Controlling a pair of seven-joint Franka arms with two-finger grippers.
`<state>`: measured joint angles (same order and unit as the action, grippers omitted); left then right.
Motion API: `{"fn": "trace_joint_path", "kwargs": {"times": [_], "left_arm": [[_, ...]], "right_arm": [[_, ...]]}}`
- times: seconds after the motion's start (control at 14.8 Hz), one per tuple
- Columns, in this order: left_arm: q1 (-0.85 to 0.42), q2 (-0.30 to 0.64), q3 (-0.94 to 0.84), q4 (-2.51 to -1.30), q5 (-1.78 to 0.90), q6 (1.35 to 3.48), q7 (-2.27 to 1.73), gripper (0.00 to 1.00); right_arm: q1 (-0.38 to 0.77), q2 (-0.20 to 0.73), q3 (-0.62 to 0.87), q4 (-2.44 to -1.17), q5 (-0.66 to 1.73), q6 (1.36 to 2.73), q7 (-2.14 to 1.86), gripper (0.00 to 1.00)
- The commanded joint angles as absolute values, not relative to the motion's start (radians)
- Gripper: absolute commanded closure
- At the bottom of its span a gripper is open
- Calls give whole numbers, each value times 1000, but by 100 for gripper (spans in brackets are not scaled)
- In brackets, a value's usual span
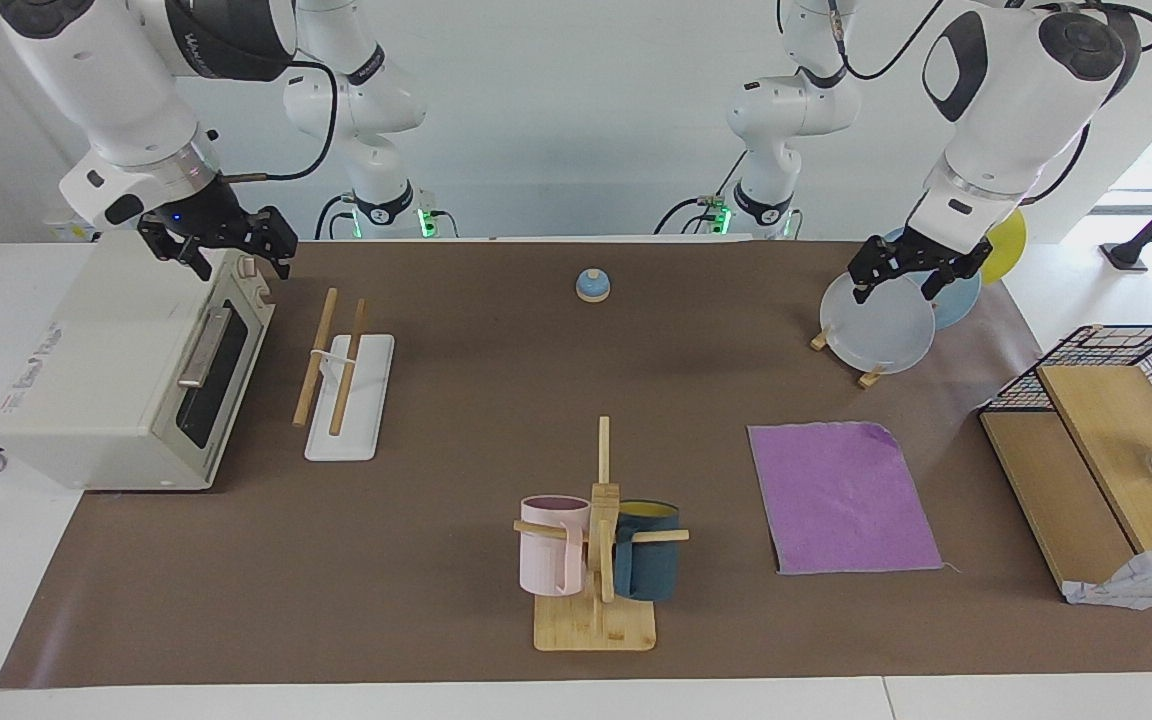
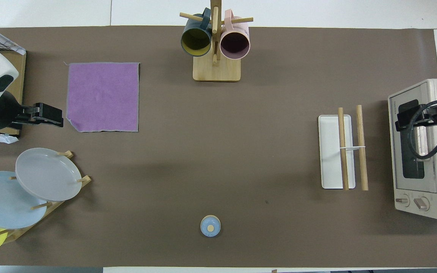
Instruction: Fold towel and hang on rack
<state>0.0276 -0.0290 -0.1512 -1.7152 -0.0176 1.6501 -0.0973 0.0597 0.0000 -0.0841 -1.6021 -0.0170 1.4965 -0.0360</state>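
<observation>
The towel [image 2: 103, 96] lies flat, so the robot should next grab it by that turned corner [image 2: 72, 123] in the left gripper.
The towel [image 1: 841, 497] [image 2: 103, 96] lies flat and unfolded on the brown mat, purple face up, toward the left arm's end of the table. One corner nearest the robots is slightly turned. The rack [image 1: 346, 385] [image 2: 341, 151], two light-wood rods over a white base, stands beside the toaster oven toward the right arm's end. My left gripper [image 1: 898, 288] [image 2: 56, 118] hangs open and empty in the air between the wire basket and the towel. Above the oven's top, my right gripper [image 1: 236, 262] [image 2: 404, 118] is also open and empty.
A toaster oven [image 1: 126, 370] [image 2: 419, 151] sits at the right arm's end. A mug tree [image 1: 601, 540] [image 2: 215, 70] with two cups stands at the table's edge farthest from the robots. A plate stand [image 1: 881, 325] [image 2: 47, 174], a small blue knob [image 1: 592, 286] [image 2: 210, 226] and a wire basket [image 1: 1136, 365] are also there.
</observation>
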Motion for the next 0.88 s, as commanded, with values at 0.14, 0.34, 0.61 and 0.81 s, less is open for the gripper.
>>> {"fn": "trace_joint_path", "kwargs": {"times": [0.14, 0.34, 0.61, 0.81], "left_arm": [[12, -54, -133, -1716, -15, 1626, -87, 0], [6, -66, -135, -1726, -15, 1635, -100, 0], [18, -80, -135, -1770, -15, 1670, -101, 0], [69, -64, -135, -1822, -15, 1735, -94, 0]], "right_arm": [[51, -18, -81, -1624, 2, 1503, -54, 0], [51, -18, -81, -1624, 3, 1503, -54, 0], [51, -18, -81, -1624, 2, 1503, -55, 0], [51, -18, -81, -1624, 2, 1503, -54, 0]]}}
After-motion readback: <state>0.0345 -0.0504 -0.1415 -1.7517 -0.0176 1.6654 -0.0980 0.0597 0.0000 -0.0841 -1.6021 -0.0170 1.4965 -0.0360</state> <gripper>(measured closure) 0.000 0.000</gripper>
